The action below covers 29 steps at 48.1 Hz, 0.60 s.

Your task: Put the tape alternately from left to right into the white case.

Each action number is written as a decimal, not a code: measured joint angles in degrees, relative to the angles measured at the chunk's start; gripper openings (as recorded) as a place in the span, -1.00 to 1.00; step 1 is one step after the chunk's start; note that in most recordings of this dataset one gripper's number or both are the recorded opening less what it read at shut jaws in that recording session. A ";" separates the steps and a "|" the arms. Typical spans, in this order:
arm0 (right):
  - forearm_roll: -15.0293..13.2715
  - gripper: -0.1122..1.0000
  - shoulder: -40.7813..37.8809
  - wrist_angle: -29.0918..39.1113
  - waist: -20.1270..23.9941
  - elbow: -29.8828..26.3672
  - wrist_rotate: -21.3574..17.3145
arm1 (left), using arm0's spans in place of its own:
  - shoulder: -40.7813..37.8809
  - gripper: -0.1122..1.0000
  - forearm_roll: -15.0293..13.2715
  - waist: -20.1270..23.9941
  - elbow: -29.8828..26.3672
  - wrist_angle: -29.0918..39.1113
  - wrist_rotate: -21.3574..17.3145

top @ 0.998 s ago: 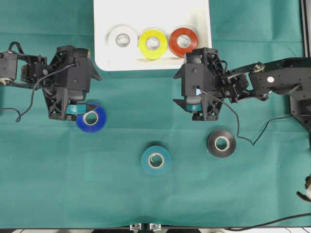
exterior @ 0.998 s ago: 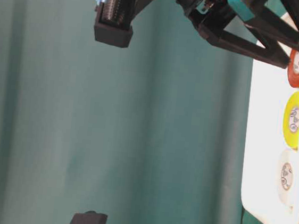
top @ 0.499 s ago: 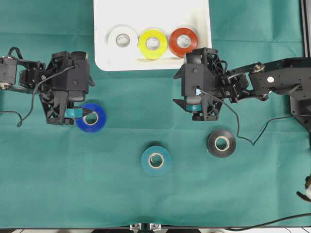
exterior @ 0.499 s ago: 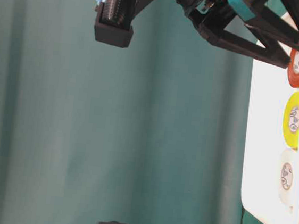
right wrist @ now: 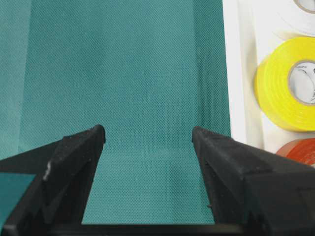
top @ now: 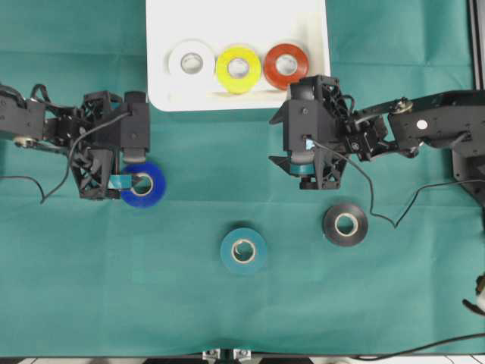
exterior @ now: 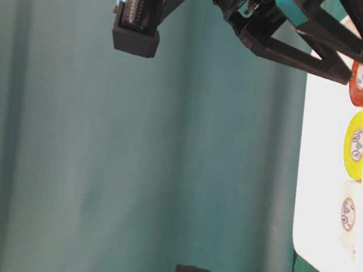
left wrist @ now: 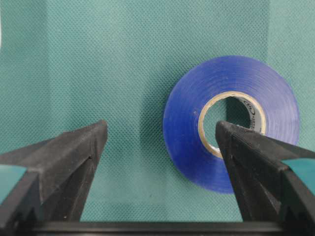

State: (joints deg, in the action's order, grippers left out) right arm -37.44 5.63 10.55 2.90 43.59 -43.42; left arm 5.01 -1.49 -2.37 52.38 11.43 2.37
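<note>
I should grab the blue tape roll (top: 156, 171) next with my left gripper, by the side of its ring beside the core hole (top: 127, 192), because the roll is wider than my open fingers.
The white case (top: 309, 23) at the back holds a white roll (top: 192, 62), a yellow roll (top: 238, 68) and a red-orange roll (top: 286, 64) in a row. On the green cloth lie a blue roll (top: 151, 193), a teal roll (top: 243, 251) and a black roll (top: 345, 224). My left gripper (left wrist: 160, 127) is open and low over the blue roll (left wrist: 182, 123). One finger (left wrist: 246, 152) stands over its core hole, the other on the cloth outside. My right gripper (right wrist: 147, 132) is open and empty above bare cloth beside the case (right wrist: 236, 73).
The green cloth (top: 91, 288) covers the table. The right arm (top: 424, 129) reaches in from the right, with a cable (top: 394, 216) trailing past the black roll. The case's near rim (top: 220, 106) lies between the two grippers.
My left gripper has dropped down over the blue roll and shifted slightly, so one finger now sits at its core. The right arm and all rolls stay put.
</note>
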 measured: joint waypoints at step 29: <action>-0.09 0.61 0.00 -0.09 0.00 0.09 -0.09 | -2.99 -0.20 -0.09 -1.32 -1.32 0.09 0.00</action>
State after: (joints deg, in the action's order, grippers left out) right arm -37.53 5.63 10.46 2.90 43.68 -43.51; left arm 2.02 -1.58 -3.69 51.06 11.51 2.37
